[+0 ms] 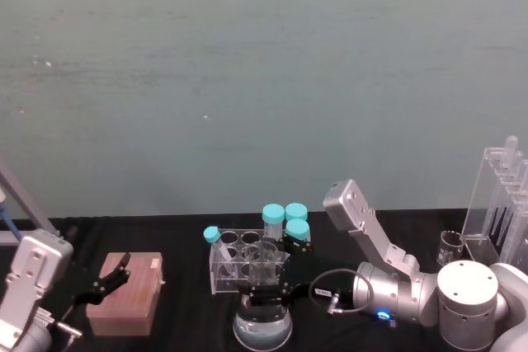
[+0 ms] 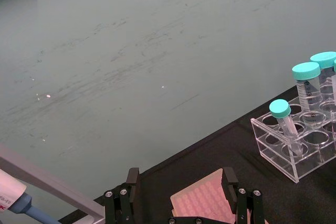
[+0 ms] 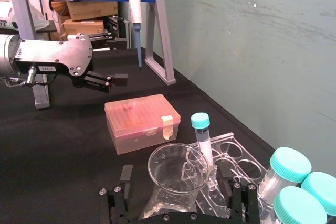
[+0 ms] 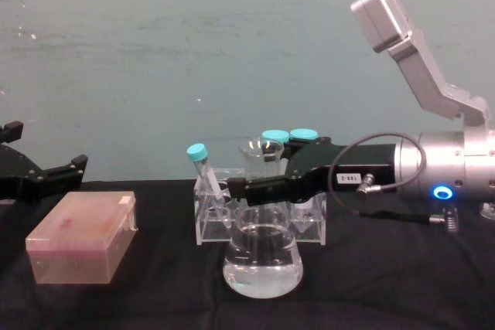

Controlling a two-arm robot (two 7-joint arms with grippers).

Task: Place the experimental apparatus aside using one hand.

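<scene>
The right gripper grabs the flask by its straight, narrow neck [image 4: 261,166] next. The flask's lower body [image 4: 263,260] slopes out into a wide cone.
The conical flask [image 4: 261,264] holds clear liquid and stands on the black table in front of the tube rack. My right gripper [image 4: 247,188] reaches in from the right at the height of the flask's neck. In the right wrist view its fingers [image 3: 126,173] stand apart, one on each side of the flask mouth [image 3: 157,166], so it is open. A tall acrylic stand [image 1: 503,195] and a small glass beaker [image 1: 450,245] are at the far right. My left gripper [image 1: 111,278] hangs open over the pink box at the left.
A clear tube rack [image 4: 207,226] with teal-capped tubes [image 1: 285,218] stands right behind the flask. The pink tip box [image 4: 81,237] lies at the left. A pipette stand [image 3: 157,51] rises at the far left edge.
</scene>
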